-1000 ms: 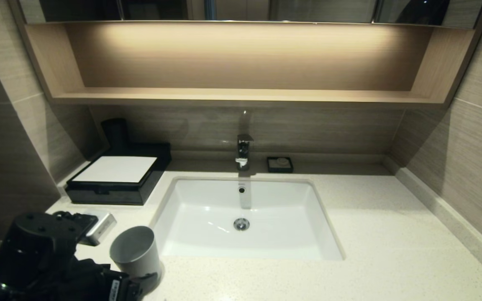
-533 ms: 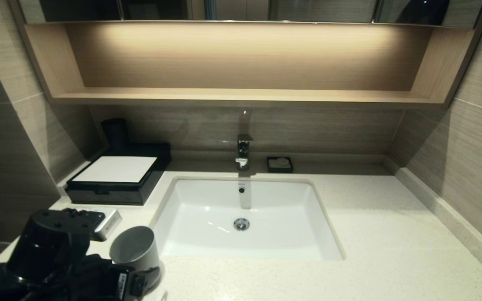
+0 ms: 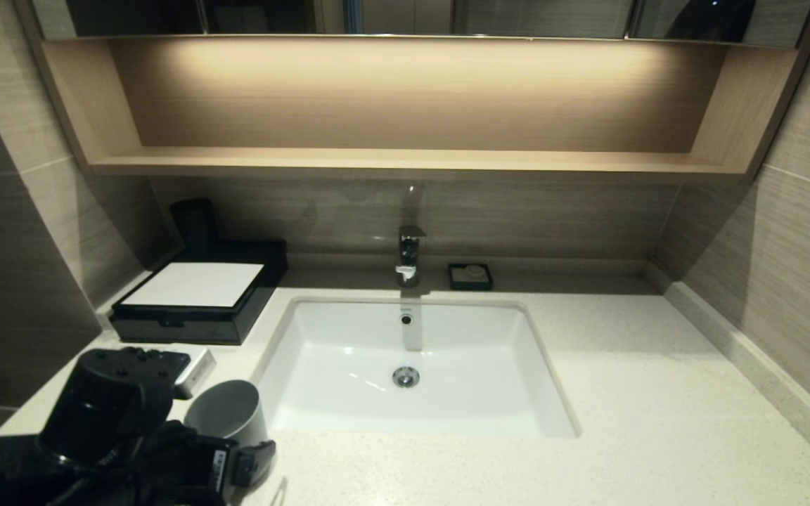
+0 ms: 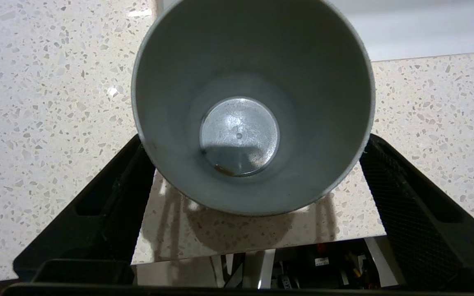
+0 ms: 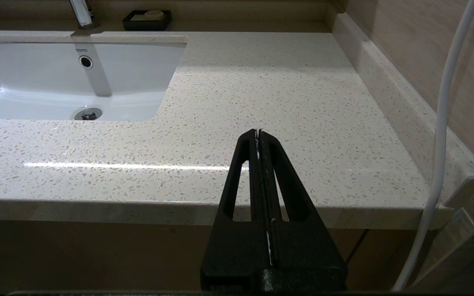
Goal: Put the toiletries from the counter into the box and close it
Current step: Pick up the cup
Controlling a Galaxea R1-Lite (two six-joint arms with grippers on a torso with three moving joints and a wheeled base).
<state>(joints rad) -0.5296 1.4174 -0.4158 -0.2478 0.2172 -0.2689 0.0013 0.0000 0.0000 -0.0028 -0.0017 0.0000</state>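
My left gripper reaches the grey cup with only its fingertips at the sides of its rim, so it needs to move forward before it closes.
The box stands shut at the back left of the counter, its white top panel facing up. No sachets show in any view. My left arm is at the counter's front left, over the grey cup. In the left wrist view I look straight down into the empty cup. My left gripper is open wide, with one black finger on each side of the cup. My right gripper is shut and empty, just above the counter's front edge on the right.
The white sink basin is set into the middle of the counter, with the faucet behind it. A small black soap dish sits by the back wall. A dark cylinder stands behind the box. A white cable hangs beside the right gripper.
My left arm has moved forward and a little right, toward the box, staying over the cup. The cup, the box and the right arm have not moved.
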